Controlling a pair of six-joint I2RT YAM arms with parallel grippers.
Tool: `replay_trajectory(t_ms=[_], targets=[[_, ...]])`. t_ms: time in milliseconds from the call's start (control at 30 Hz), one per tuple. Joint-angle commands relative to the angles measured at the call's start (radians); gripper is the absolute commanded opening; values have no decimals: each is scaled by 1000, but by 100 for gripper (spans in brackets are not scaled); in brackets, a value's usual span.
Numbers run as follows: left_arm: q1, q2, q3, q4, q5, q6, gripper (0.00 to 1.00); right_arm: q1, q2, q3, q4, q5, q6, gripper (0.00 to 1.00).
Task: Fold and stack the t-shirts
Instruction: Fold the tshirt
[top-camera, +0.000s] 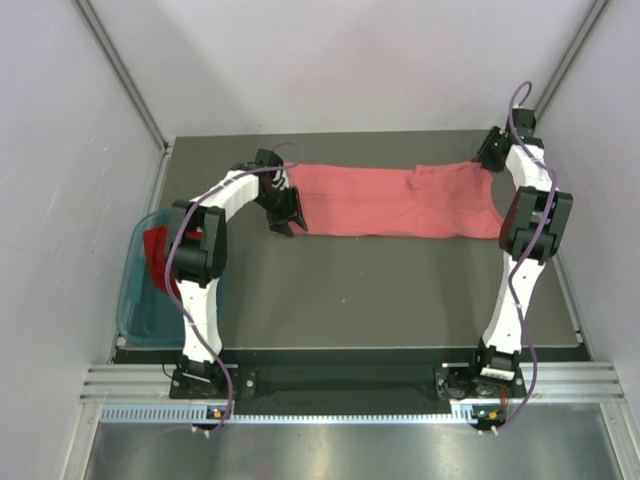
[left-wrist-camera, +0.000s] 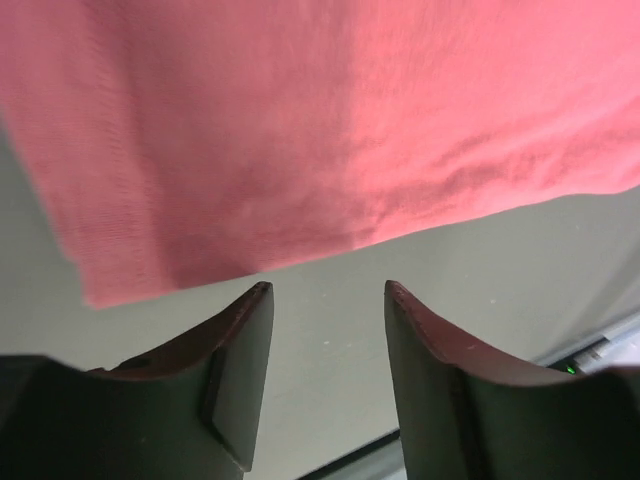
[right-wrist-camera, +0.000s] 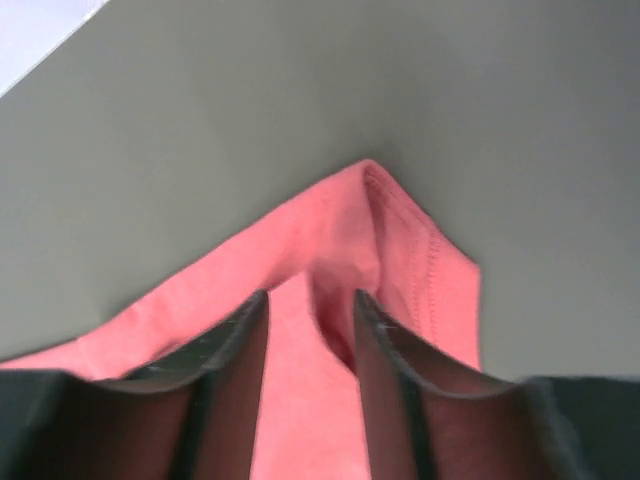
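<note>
My left gripper will next take hold of the salmon-pink t-shirt's near corner at the t-shirt's basket-side end (top-camera: 296, 231) (left-wrist-camera: 106, 287). Then it will pull that edge of the t-shirt closer to turn the whole t-shirt.
The salmon-pink t-shirt (top-camera: 400, 200) lies as a long flat band across the far half of the table. My left gripper (top-camera: 290, 222) sits at the band's left end, open, with nothing between its fingers. In the left wrist view the shirt's edge (left-wrist-camera: 300, 130) lies just beyond the open gripper (left-wrist-camera: 328, 290), and only bare table shows between the jaws. My right gripper (top-camera: 488, 155) is at the shirt's far right corner. There the jaws of the right gripper (right-wrist-camera: 310, 300) stand apart over the cloth, with a raised pinch of the shirt (right-wrist-camera: 420, 270) between them. The deep red t-shirt (top-camera: 158, 255) lies bunched in the basket.
A teal plastic basket (top-camera: 135, 300) sits on the table, at its left edge, beside the left arm. The dark table (top-camera: 380, 290) is bounded by white walls with metal rails at the back corners. A metal frame runs along the near edge by the arm bases.
</note>
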Motion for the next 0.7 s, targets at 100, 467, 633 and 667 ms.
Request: replay_trajectory(t_ms=[100, 467, 633, 667], targets=[[38, -68, 84, -90, -151, 19, 66, -13, -203, -11, -182, 111, -3, 57], [78, -69, 72, -119, -148, -29, 73, -113, -655, -623, -219, -66, 104, 65], [78, -71, 32, -84, -187, -76, 72, -145, -836, -976, -40, -138, 201, 66], [78, -68, 31, -84, -191, -85, 72, -150, -864, -1043, -9, -145, 219, 66]])
